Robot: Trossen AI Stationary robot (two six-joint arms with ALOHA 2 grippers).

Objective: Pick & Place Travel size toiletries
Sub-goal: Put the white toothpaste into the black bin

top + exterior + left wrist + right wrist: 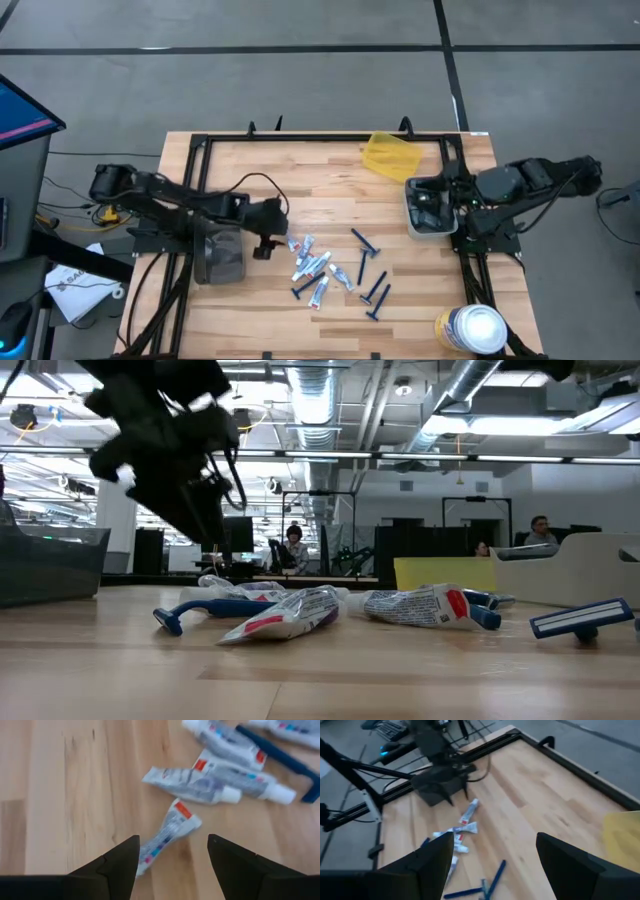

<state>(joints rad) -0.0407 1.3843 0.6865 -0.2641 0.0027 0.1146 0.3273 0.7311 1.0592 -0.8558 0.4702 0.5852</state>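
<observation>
I should grab the white-and-blue tube by its cap end [146,860] with my left gripper next, so that it can put the tube in the dark grey bin.
Several small white-and-blue squeeze tubes [312,265] lie flat in a loose pile on the wooden table, with dark-blue razors [366,243] around them. The low view shows the tubes [290,615] and a razor [580,618] up close. My left gripper [272,243] hovers open just left of the pile. In the left wrist view its fingers [172,842] stand on either side of one crumpled tube [167,831] without touching it. My right gripper [495,840] is open and waits above a light grey tray [432,228] at the table's right. No dark oval pods show.
A dark grey bin [218,256] sits under the left arm near the table's left edge. A yellow sheet-like object [390,156] lies at the far side. A white-lidded canister [472,328] stands at the near right corner. A black frame runs along the far edge.
</observation>
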